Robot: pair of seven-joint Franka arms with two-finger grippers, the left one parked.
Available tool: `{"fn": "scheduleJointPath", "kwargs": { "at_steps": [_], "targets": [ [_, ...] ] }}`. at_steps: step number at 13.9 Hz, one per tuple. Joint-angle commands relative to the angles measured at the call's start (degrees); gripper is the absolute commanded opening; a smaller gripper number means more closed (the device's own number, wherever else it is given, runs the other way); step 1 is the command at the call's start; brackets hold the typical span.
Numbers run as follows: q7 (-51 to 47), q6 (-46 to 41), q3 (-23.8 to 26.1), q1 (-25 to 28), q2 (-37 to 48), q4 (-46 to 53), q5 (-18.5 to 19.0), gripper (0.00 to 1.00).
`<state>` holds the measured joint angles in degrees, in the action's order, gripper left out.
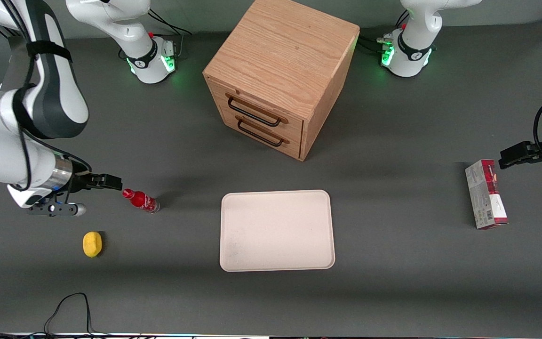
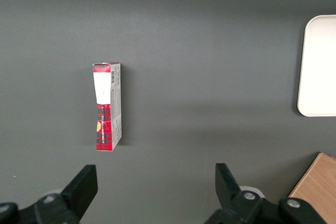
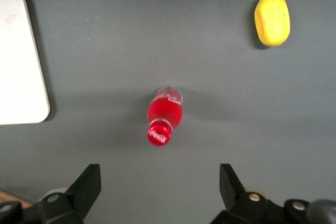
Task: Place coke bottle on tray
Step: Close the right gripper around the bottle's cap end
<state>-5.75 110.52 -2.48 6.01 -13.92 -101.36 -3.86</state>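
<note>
Next, the right gripper grabs the coke bottle by its red cap end (image 1: 128, 193) to place it on the tray (image 1: 277, 230).
The coke bottle (image 1: 140, 200) is small and red with a red cap, and stands on the dark table toward the working arm's end. In the right wrist view the coke bottle (image 3: 164, 115) is seen from above, cap toward the camera. My right gripper (image 1: 111, 181) hovers above the table beside the bottle's cap, open and empty; its gripper midpoint (image 3: 159, 184) lies just short of the cap, both fingers wide apart. The cream-white tray (image 1: 277, 230) lies flat mid-table; its rounded corner (image 3: 21, 77) shows in the wrist view.
A yellow lemon (image 1: 92, 244) lies nearer the front camera than the bottle, also in the wrist view (image 3: 272, 19). A wooden two-drawer cabinet (image 1: 280, 75) stands farther from the camera than the tray. A red-and-grey carton (image 1: 486, 193) lies toward the parked arm's end.
</note>
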Motion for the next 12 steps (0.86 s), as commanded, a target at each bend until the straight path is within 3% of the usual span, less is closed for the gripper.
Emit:
{"fn": "scheduleJointPath", "kwargs": {
  "at_steps": [1,8,12],
  "targets": [
    [1.4,6.8,-0.2,0.4,2.4,-7.0,-0.4,1.0],
    [1.3,18.9,-0.1,2.3,1.1,-14.1,-0.4,1.0],
    [3.5,19.8,-0.1,2.3,0.8,-15.2,-0.4,1.0]
  ]
}}
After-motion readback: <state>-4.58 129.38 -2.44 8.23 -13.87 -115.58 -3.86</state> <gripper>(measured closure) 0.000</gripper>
